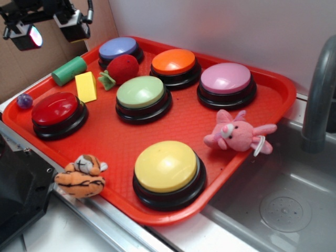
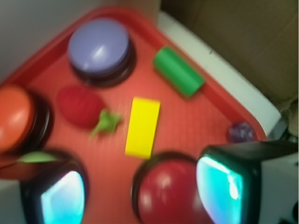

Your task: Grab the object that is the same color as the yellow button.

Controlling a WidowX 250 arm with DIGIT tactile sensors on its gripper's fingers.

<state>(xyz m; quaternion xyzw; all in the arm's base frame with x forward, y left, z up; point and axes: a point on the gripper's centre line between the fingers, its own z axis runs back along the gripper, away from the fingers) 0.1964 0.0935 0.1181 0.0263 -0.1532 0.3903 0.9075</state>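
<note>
The gripper picks up the block by its two flat long sides next, since the yellow block's broad side (image 1: 85, 88) slopes like a wedge.
The object, a small yellow wedge block (image 1: 85, 86), lies on the red tray (image 1: 184, 128) between the green cylinder and the red button. The wrist view shows the block (image 2: 143, 127) just ahead of the jaws. The big yellow button (image 1: 167, 168) stands at the tray's near edge and is out of the wrist view. My gripper (image 1: 50, 30) hangs high over the tray's far left corner, above and behind the block. It is open, and the wrist view shows the gripper (image 2: 145, 193) with its fingers wide apart and nothing held.
On the tray are a green cylinder (image 1: 69, 70), a red strawberry toy (image 1: 122, 69), a purple ball (image 1: 24, 101), and red (image 1: 56, 108), green (image 1: 140, 93), blue (image 1: 118, 49), orange (image 1: 174, 62) and pink (image 1: 226, 79) buttons. A pink bunny (image 1: 236, 134) and a tiger toy (image 1: 81, 176) lie near the edges. A faucet (image 1: 320, 94) stands at the right.
</note>
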